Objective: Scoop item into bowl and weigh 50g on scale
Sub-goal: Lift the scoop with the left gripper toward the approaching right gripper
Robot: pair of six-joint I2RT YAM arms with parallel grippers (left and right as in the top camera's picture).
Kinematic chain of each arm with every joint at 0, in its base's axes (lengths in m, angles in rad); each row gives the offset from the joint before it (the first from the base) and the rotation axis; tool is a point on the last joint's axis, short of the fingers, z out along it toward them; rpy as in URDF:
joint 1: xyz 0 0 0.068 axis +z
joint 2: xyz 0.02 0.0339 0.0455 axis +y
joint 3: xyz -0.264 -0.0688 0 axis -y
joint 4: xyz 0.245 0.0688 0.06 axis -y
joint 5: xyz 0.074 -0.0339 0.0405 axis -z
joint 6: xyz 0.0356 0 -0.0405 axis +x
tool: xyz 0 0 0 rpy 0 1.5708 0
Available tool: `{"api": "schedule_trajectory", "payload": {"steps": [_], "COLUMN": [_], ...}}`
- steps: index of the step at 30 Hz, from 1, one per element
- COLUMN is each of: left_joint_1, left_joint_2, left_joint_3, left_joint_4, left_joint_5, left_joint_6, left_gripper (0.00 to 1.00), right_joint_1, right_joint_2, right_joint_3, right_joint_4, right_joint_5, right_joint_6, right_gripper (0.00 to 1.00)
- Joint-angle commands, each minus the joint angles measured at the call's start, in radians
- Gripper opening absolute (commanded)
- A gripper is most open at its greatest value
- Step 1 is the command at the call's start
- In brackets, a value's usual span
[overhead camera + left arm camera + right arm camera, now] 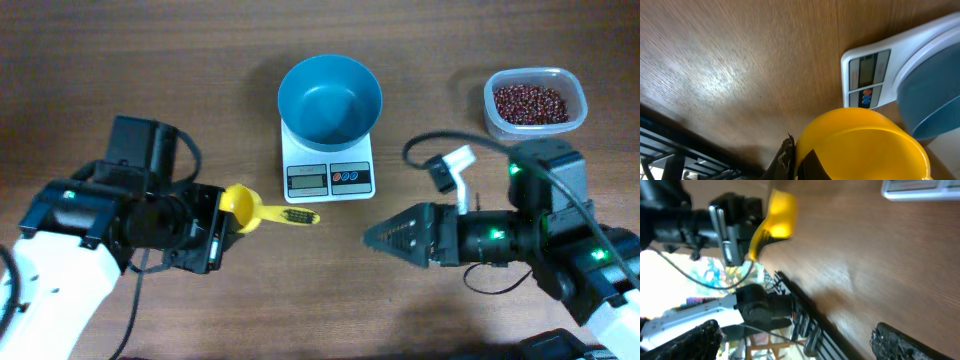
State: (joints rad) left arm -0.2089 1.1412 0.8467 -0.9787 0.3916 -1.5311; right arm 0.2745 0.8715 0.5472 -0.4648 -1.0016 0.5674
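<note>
My right gripper grabs the yellow scoop by its handle's loose end next, leaving the scoop's cup free, to scoop beans into the bowl.
The empty teal-blue bowl stands on the white scale, at the back middle of the table. The reddish-brown beans fill a clear tub at the back right. My left gripper is shut on a yellow scoop, left of the scale; the scoop's handle points right. In the left wrist view the scoop fills the bottom, with the scale and bowl beyond. My right gripper is open and empty, in front of the scale, pointing left. The right wrist view shows the scoop.
Bare wood table lies between the two grippers and in front of the scale. A black cable loops over the right arm near the tub. The table's left edge and a black rack show in the right wrist view.
</note>
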Motion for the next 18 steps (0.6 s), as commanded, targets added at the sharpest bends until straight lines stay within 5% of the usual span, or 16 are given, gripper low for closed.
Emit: {"api": "schedule_trajectory", "payload": {"steps": [1,5,7,18], "left_joint_1": [-0.129,-0.246,-0.291,-0.381], "left_joint_2": [-0.002,0.005,0.036,0.093], "left_joint_3": [0.001,0.001,0.001,0.001], "left_joint_4": [0.056,0.111,0.165,0.238], "left_joint_5": [-0.041,-0.101,-0.1,-0.023], "left_joint_6": [-0.137,-0.241,-0.241,-0.309], "left_gripper": [0.0,0.0,0.0,0.0], "right_joint_1": [0.076,0.211,0.284,0.296], "right_joint_2": [-0.002,-0.001,-0.001,0.08], "right_joint_3": [0.022,0.022,0.022,0.022], "right_joint_4": [0.101,0.186,0.233,0.264], "right_joint_5": [0.041,0.245,0.332,0.422], "right_joint_6": [0.067,0.109,0.18,0.194], "right_gripper": [0.98,0.82,0.66,0.31]}}
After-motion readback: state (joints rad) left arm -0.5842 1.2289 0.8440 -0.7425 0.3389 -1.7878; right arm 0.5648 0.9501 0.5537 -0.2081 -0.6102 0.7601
